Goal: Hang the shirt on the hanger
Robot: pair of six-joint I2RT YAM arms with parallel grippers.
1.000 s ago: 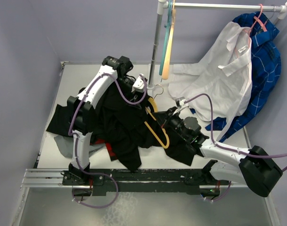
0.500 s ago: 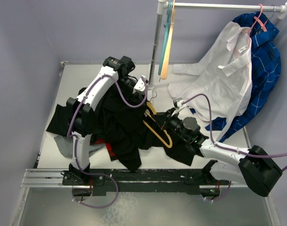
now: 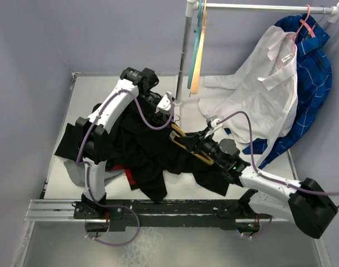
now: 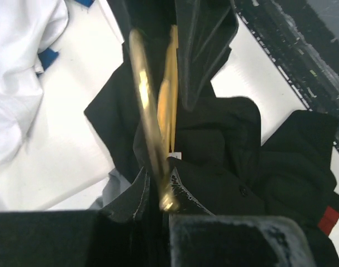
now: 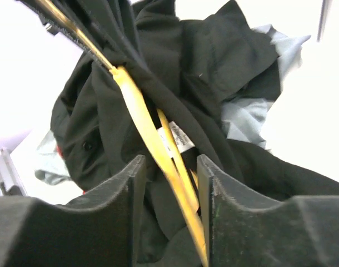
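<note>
The hanger would come along if my left gripper lifted now: its fingers are closed on the black shirt with the hanger in it, and my right gripper is open.
The black shirt (image 3: 141, 150) lies crumpled across the middle of the table, with the yellow-orange hanger (image 3: 203, 158) partly tucked into it. My left gripper (image 3: 170, 119) is at the hanger's upper end. In the left wrist view this gripper (image 4: 164, 192) is shut on the black shirt with the hanger in it, near the hanger's hook. My right gripper (image 3: 194, 146) is at the hanger's lower part. In the right wrist view it (image 5: 170, 161) stands open, and the hanger's (image 5: 141, 111) two bars run loosely between its fingers over the shirt (image 5: 175, 50).
A rack pole (image 3: 184, 50) rises at the back with a teal hanger (image 3: 199, 30) and a pale peach hanger (image 3: 198, 67) hanging beside it. A white shirt (image 3: 258, 89) and a blue garment (image 3: 314, 72) hang at the right. Grey cloth (image 3: 75, 172) lies at the front left.
My left gripper has closed on the black shirt with the hanger's top in it. My right gripper has let go of the hanger and opened. The hanger has shifted a little toward the right arm.
</note>
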